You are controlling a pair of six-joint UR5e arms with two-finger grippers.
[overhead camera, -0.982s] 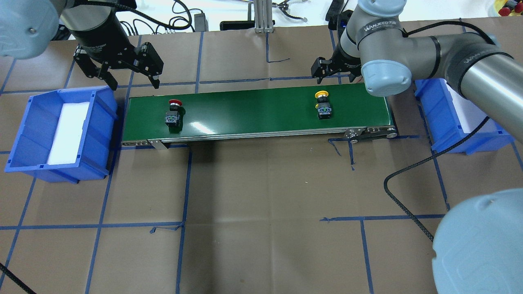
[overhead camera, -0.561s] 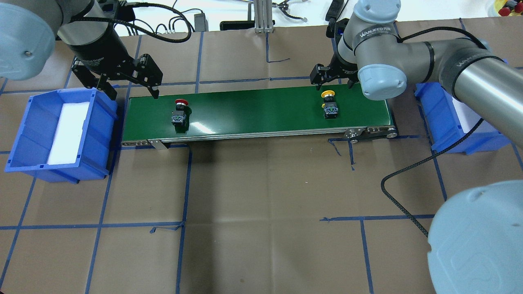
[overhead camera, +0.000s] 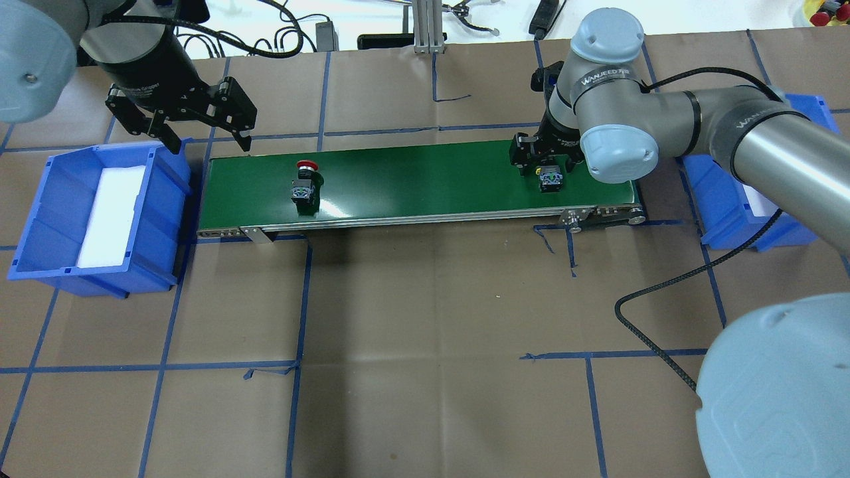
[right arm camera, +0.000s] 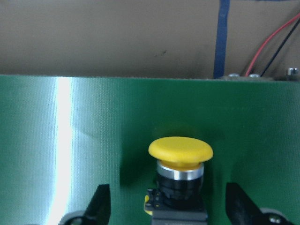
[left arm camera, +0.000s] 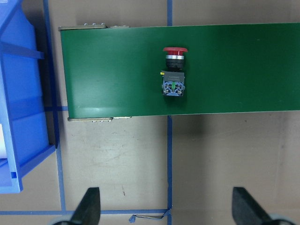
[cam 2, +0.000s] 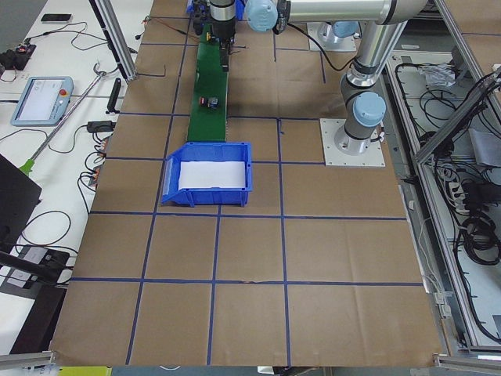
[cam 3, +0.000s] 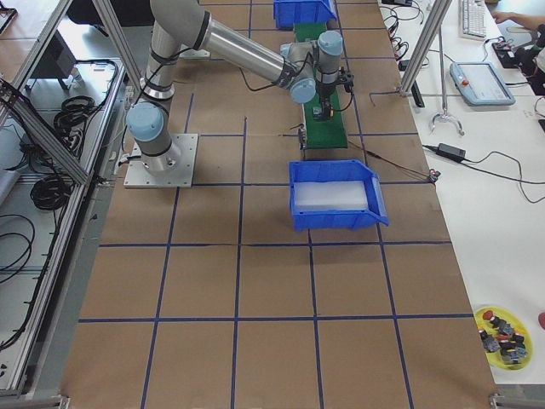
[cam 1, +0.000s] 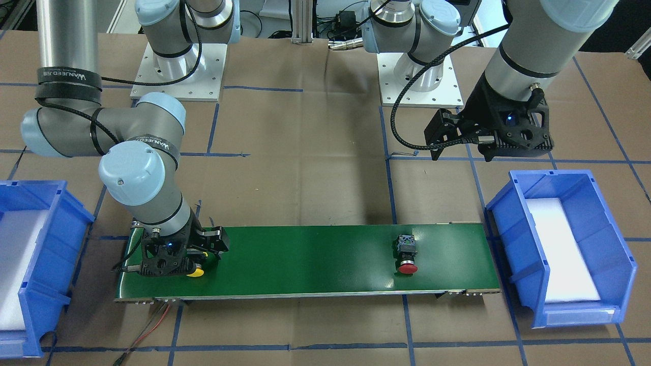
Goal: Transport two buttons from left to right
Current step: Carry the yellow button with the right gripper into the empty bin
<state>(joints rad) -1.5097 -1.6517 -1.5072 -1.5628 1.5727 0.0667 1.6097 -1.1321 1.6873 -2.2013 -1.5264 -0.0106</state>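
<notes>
I will grab the yellow button [right arm camera: 180,152] next with my right gripper to carry it into the bin, and I will hold it by its black body beneath the cap [right arm camera: 178,211].
The red button [overhead camera: 305,182] lies on the green conveyor belt [overhead camera: 425,178] towards its left end, and also shows in the left wrist view [left arm camera: 174,70]. My left gripper [overhead camera: 210,143] is open and empty, raised behind the belt's left end, apart from the red button. The yellow button [right arm camera: 180,152] lies near the belt's right end. My right gripper [overhead camera: 546,163] is open and low over it, with a finger [right arm camera: 100,202] on each side and a gap to the button. In the front view only the yellow cap [cam 1: 196,273] shows under it.
A blue bin [overhead camera: 158,222] with a white foam liner stands off the belt's left end. A second blue bin [overhead camera: 727,209] stands off the right end, partly behind my right arm. A black cable [overhead camera: 654,295] loops over the table.
Both buttons have travelled right along the belt. My right gripper has come down over the yellow button. My left gripper has moved slightly left and back, still open.
</notes>
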